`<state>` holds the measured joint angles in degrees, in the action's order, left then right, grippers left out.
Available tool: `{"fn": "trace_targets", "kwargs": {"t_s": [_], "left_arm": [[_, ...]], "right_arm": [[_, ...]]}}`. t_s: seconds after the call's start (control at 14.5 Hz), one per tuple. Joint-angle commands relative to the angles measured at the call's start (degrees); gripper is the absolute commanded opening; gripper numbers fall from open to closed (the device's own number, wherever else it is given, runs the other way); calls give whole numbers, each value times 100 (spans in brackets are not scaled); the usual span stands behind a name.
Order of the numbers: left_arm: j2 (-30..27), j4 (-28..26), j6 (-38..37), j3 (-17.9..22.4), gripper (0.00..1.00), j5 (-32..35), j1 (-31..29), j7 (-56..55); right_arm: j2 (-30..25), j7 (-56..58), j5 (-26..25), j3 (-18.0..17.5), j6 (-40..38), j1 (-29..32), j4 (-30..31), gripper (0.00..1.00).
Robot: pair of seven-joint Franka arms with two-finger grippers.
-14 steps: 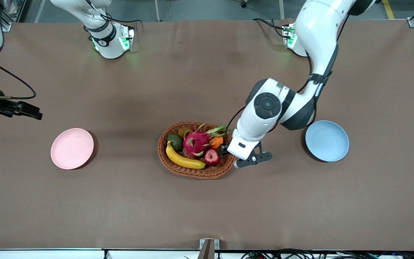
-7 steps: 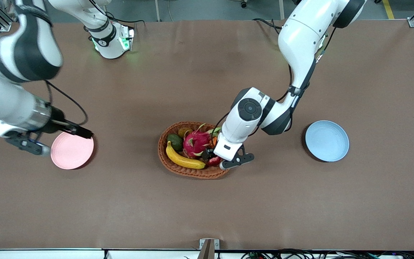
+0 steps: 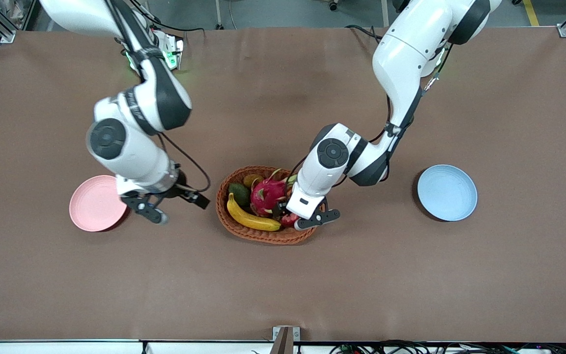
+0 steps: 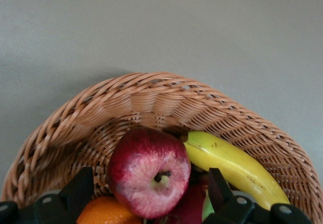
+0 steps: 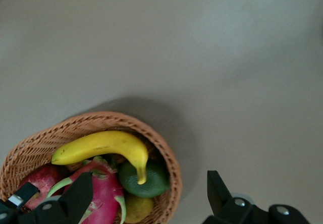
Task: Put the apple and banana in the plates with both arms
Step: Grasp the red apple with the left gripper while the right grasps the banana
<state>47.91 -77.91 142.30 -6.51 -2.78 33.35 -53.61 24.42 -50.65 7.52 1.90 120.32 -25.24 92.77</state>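
The yellow banana needs to go to the pink plate (image 3: 89, 202), so my right gripper will grab the banana by its stem (image 3: 231, 197) next.
The dark-red apple (image 3: 289, 220) and the yellow banana (image 3: 252, 217) lie in a brown woven basket (image 3: 263, 236) at mid-table. My left gripper (image 3: 283, 212) is down in the basket and open. In the left wrist view its fingers (image 4: 75, 193) stand on either side of the apple (image 4: 149, 171), with the banana (image 4: 229, 166) beside it. My right gripper (image 3: 199, 199) is open and empty, high above the table between the pink plate (image 3: 89, 202) and the basket. In the right wrist view the banana (image 5: 101, 146) lies just ahead of it. The blue plate (image 3: 447, 192) is empty.
The basket also holds a magenta dragon fruit (image 3: 268, 192), an avocado (image 3: 239, 193), an orange (image 4: 106, 211) and a brownish fruit (image 3: 252, 180). The pink plate sits toward the right arm's end of the table, the blue plate toward the left arm's end.
My right arm has swung in from the table's end, past the pink plate, toward the basket. My left gripper has moved further into the basket, over the apple.
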Motion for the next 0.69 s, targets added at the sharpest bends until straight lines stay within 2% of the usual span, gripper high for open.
{"fn": "trace_targets", "kwargs": {"t_s": [0.0,0.21,0.41,0.48,0.55,0.62], "left_arm": [[245,320,122,80,100,-100,110,-18],[342,356,131,97,100,-91,145,-18],[438,364,131,115,100,-65,155,-18],[447,364,166,115,97,-65,155,-18],[482,356,184,115,89,-56,155,-18],[491,356,184,115,77,-56,155,-18]], "right_arm": [[203,-129,-40,65,307,-165,144,100],[317,-147,-40,65,1211,-367,732,96],[624,-550,-40,74,1547,-639,821,90],[695,-560,-40,74,1608,-675,821,88],[748,-560,-40,74,1626,-710,821,85],[766,-568,-40,65,1635,-719,821,82]]}}
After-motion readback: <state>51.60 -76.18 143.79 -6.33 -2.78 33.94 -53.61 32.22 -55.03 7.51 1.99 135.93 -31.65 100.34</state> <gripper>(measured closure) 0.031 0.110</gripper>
